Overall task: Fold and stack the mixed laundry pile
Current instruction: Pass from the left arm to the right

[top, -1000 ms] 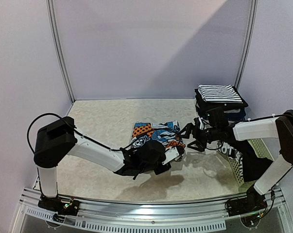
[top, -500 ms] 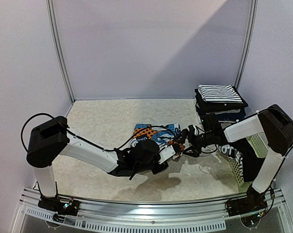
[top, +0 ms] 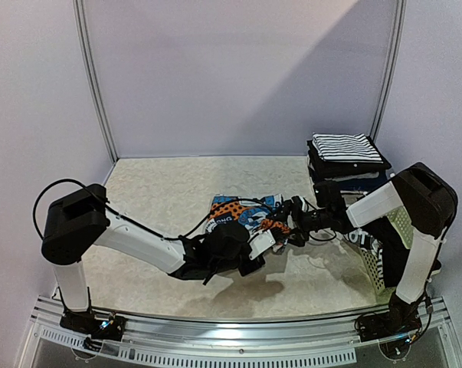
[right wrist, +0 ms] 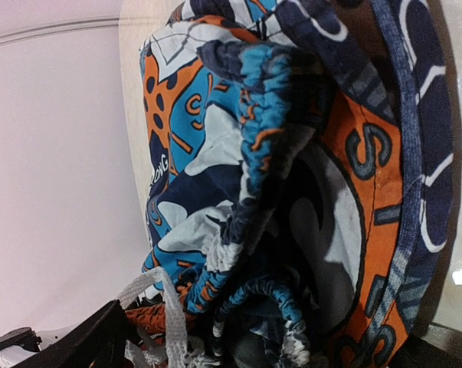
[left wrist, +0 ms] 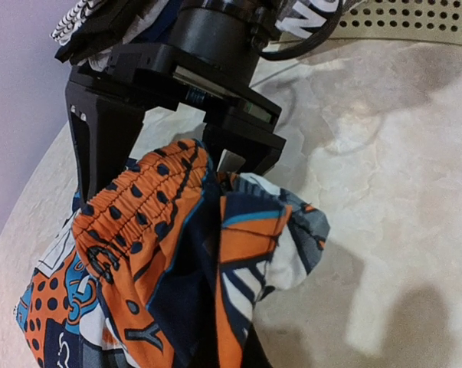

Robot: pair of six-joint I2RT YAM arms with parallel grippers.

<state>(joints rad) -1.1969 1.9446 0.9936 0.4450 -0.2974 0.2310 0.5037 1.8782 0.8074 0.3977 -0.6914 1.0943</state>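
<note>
My right gripper grabs the printed garment at its gathered waistband end (top: 278, 225) (right wrist: 234, 320) next, layers together, to carry the garment folded onto the stack.
The orange, blue, white and black printed garment (top: 242, 211) lies crumpled on the table's middle. My left gripper (top: 260, 244) is shut on its near right edge. In the left wrist view the cloth (left wrist: 162, 253) hangs bunched over my own hidden fingers. My right gripper (top: 286, 222) stands open at the garment's right end, and one black finger (left wrist: 100, 153) reaches down beside the orange waistband. The right wrist view is filled by the garment (right wrist: 238, 138), its gathered waistband and white drawstring (right wrist: 150, 307) between the open jaws. A white garment with thin black stripes (top: 345, 146) tops a folded stack at the back right.
A pale green lattice basket (top: 399, 226) stands at the right edge behind my right arm, with dark printed cloth hanging at its side. The folded stack sits just behind it. White walls and two upright poles (top: 93, 84) enclose the table.
My right gripper has moved slightly left at the printed garment's right end, still open. The left gripper has kept its hold and shifted slightly left.
</note>
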